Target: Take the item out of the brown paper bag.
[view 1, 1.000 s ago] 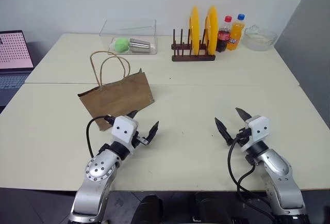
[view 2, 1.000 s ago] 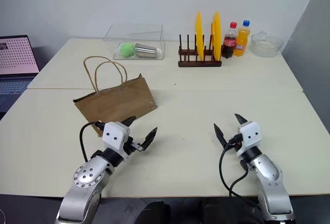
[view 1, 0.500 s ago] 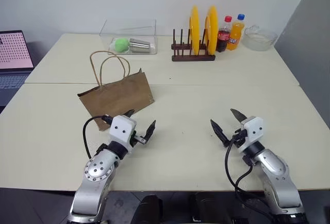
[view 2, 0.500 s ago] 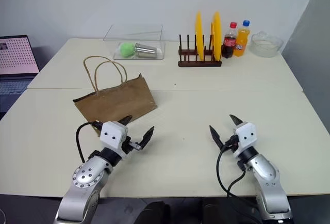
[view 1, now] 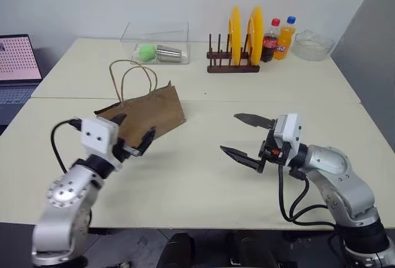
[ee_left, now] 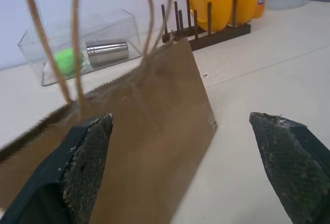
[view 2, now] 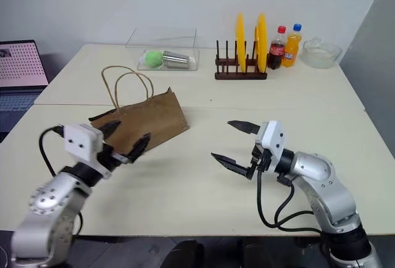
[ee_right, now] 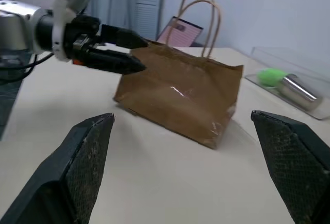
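Note:
The bag's broad paper side (view 1: 151,112) is too wide for the fingers, so the left gripper needs to grab the thin upright loop handles of the bag next.
The brown paper bag (view 1: 151,108) stands creased on the table left of centre, its two loop handles (view 1: 126,76) upright. The item is hidden. My left gripper (view 1: 133,131) hovers open just in front of the bag's near face, pointing at it; in the left wrist view the bag (ee_left: 154,131) fills only the left part of the gap between the fingers (ee_left: 87,157), with bare table by the right finger. My right gripper (view 1: 229,133) is open and raised above the table to the right of the bag, pointing left toward it. The right wrist view shows the bag (ee_right: 180,97) with the left gripper (ee_right: 121,48) beside it.
At the back stand a clear plastic box (view 1: 154,33) with a green ball (view 1: 145,51) and a steel cup (view 1: 168,53), a rack of yellow plates (view 1: 233,64), two bottles (view 1: 276,36) and a glass bowl (view 1: 311,44). A laptop (view 1: 15,64) sits far left.
Both arms have risen. The left gripper moved left and up, in front of the bag. The right gripper swung round to point left at the bag. Both stayed open.

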You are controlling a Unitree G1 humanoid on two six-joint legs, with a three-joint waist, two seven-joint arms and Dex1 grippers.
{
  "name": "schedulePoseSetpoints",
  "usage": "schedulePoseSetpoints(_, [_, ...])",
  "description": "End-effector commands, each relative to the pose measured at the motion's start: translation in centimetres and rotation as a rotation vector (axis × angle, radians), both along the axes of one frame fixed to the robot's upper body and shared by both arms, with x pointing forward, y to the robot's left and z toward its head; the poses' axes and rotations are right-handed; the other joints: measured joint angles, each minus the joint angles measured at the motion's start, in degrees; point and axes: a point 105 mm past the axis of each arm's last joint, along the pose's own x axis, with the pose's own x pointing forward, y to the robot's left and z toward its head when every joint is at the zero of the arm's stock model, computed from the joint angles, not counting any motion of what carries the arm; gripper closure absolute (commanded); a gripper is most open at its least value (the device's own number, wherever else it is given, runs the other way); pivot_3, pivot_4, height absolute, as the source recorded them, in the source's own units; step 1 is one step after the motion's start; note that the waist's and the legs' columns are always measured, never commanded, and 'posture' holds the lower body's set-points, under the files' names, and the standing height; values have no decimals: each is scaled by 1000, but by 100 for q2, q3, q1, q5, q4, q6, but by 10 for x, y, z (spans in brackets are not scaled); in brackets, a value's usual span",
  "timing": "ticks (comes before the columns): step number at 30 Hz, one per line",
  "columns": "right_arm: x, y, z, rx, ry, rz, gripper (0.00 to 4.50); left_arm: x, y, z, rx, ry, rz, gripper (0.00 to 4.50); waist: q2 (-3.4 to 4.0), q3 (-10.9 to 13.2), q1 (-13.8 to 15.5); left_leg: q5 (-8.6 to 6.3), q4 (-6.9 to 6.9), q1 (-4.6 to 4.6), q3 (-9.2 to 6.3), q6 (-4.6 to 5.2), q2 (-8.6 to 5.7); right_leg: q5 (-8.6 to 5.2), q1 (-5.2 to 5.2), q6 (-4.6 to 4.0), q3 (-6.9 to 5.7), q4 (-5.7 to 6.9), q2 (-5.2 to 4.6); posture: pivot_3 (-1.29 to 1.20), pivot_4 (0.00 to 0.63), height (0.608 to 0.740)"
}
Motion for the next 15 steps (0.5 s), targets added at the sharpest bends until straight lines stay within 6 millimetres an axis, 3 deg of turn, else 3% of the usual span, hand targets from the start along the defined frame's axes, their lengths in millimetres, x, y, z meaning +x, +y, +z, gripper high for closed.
schedulePoseSetpoints(1, [-4,4,7,1,-16,49,0,-1,15,25,-19,0,-57,39,1,0,1,0,0,1,-2,0,0,0,1,0,-2,-1,0,0,150,740])
schedulePoseSetpoints(11, [-9,4,17,-81,-72,93,0,39,48,39,53,140,-173,39,5,3,1,0,-1,-5,1,0,-2,0,-8,-1,0,0,-1,0,150,740])
schedulePoseSetpoints(15, [-15,6,22,-93,-74,107,0,53,47,37,84,181,-229,39,5,3,-2,0,-2,-15,4,-1,-2,1,-18,-2,3,-1,-2,0,150,740])
